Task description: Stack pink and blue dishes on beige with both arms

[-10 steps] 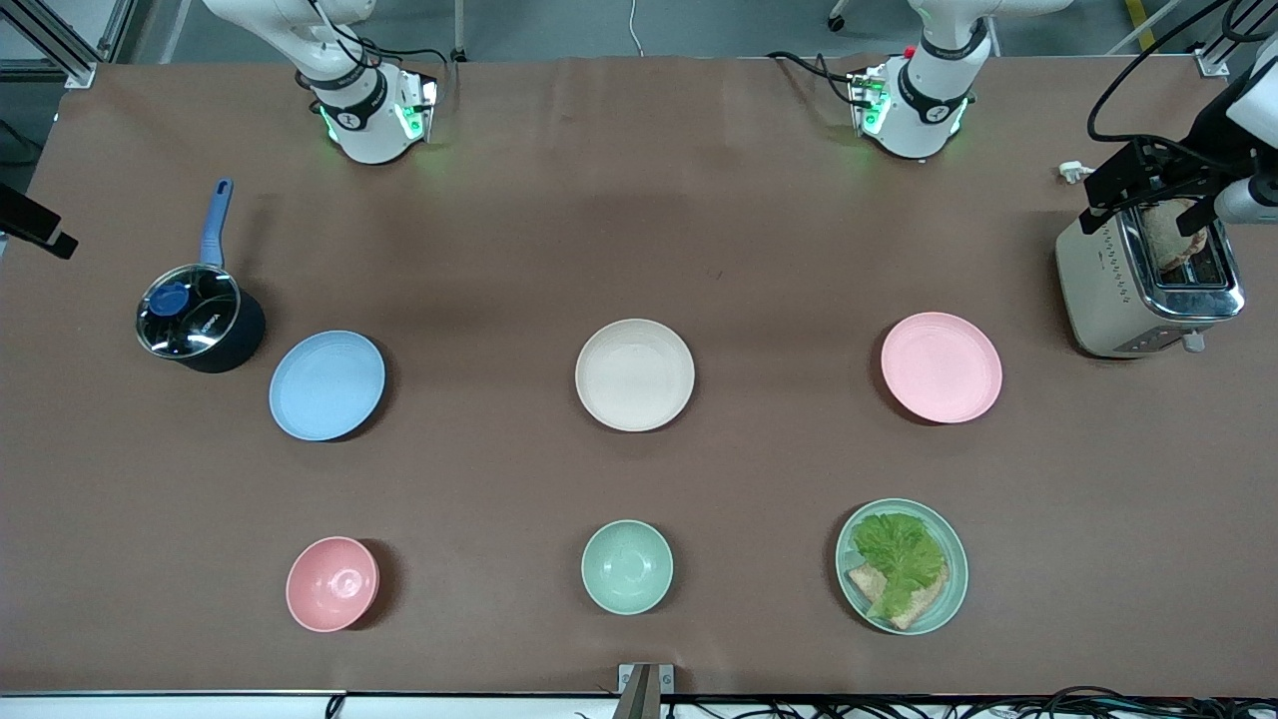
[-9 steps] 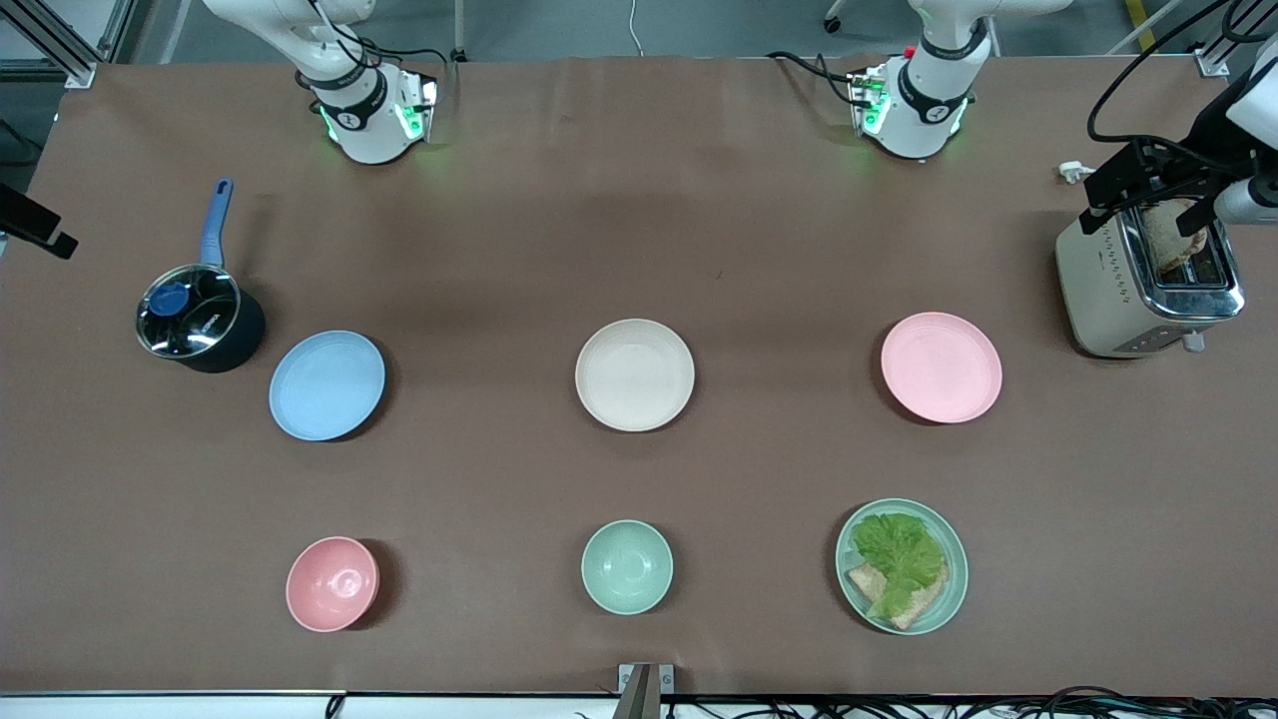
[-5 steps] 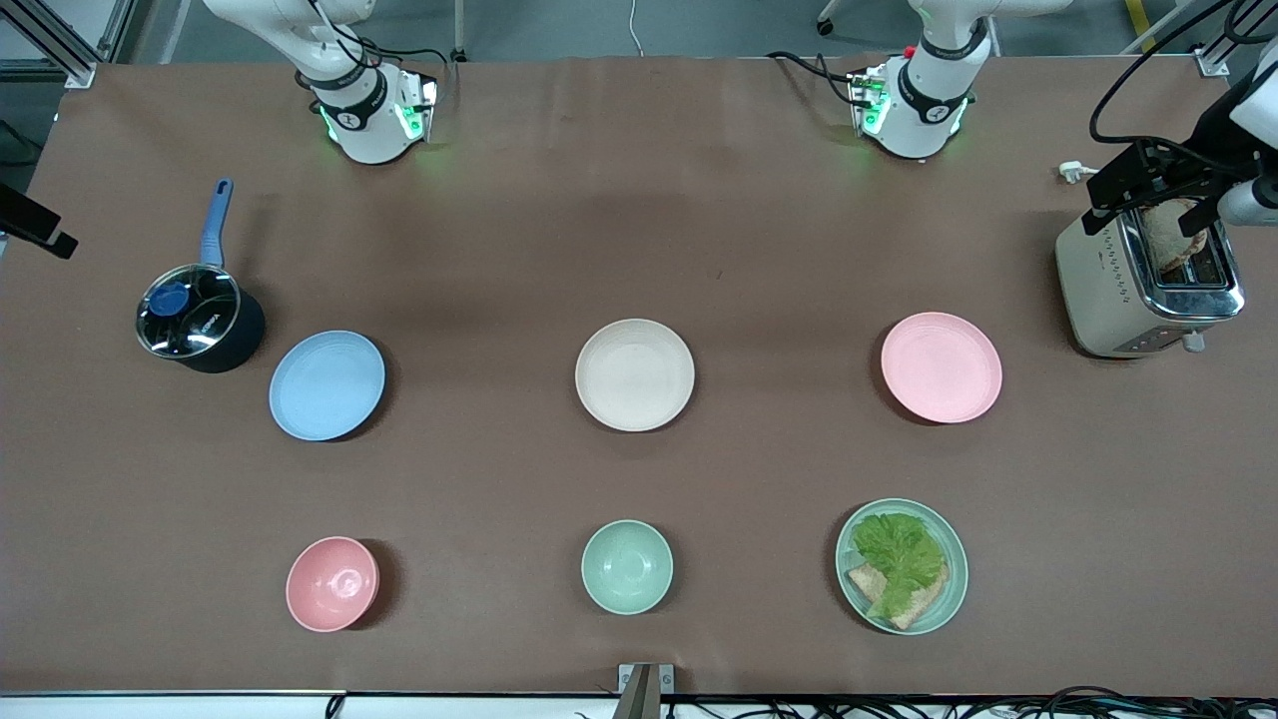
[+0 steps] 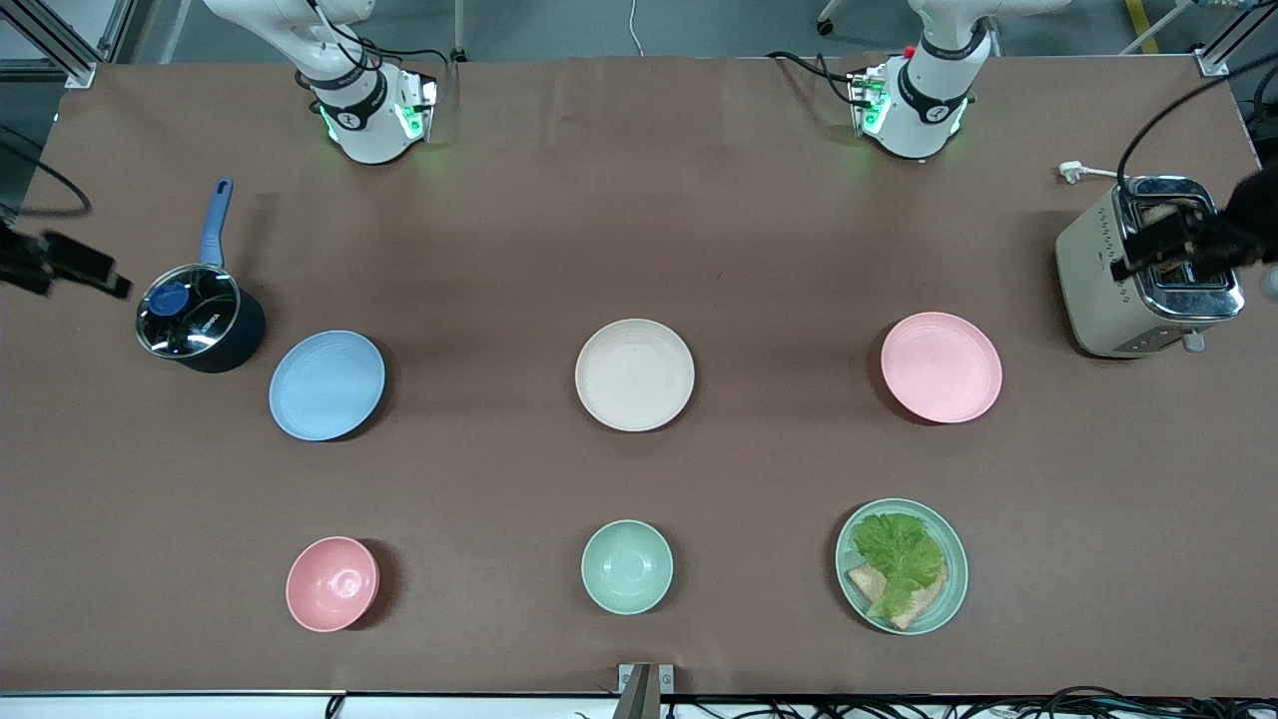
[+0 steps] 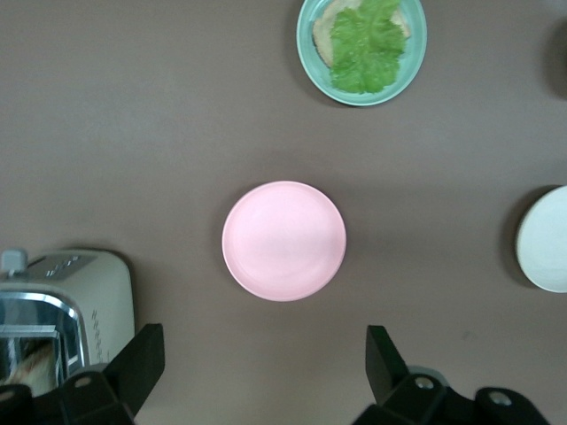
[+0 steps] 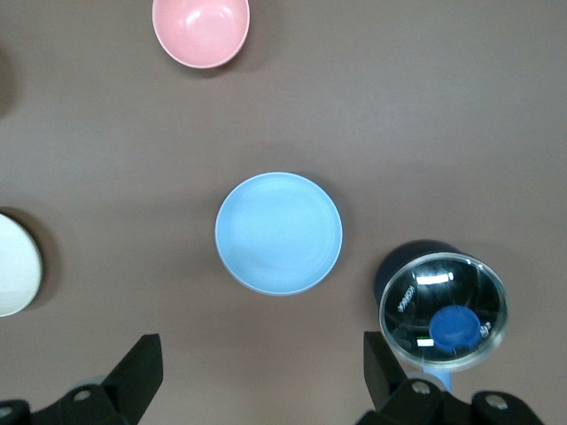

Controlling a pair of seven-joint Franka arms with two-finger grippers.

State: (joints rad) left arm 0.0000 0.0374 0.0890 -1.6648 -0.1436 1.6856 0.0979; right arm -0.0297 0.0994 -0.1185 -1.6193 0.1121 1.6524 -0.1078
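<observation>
The right gripper picks up the light blue plate by its rim (image 4: 277, 384) next, to stack the light blue plate on the beige plate (image 4: 634, 374).
The light blue plate (image 4: 326, 385) (image 6: 278, 232), the beige plate (image 4: 634, 374) and the pale pink plate (image 4: 941, 366) (image 5: 283, 241) lie apart in one row across the table's middle, beige between the two. My left gripper (image 4: 1178, 245) (image 5: 263, 363) hangs open and empty over the toaster, high up beside the pink plate. At the right arm's end, my right gripper (image 4: 70, 268) (image 6: 263, 363) hangs open and empty beside the saucepan, high up near the blue plate. Only an edge of the beige plate (image 5: 545, 239) (image 6: 13, 266) shows in each wrist view.
A lidded saucepan (image 4: 200, 320) stands close to the blue plate. A toaster (image 4: 1148, 270) holding bread stands near the pink plate. Nearer the front camera sit a pink bowl (image 4: 331, 583), a mint-green bowl (image 4: 627, 566) and a mint-green plate with lettuce and bread (image 4: 902, 565).
The left gripper has shifted across the toaster's top, toward the front and slightly right. The right gripper has come farther into view beside the saucepan. No plate has moved.
</observation>
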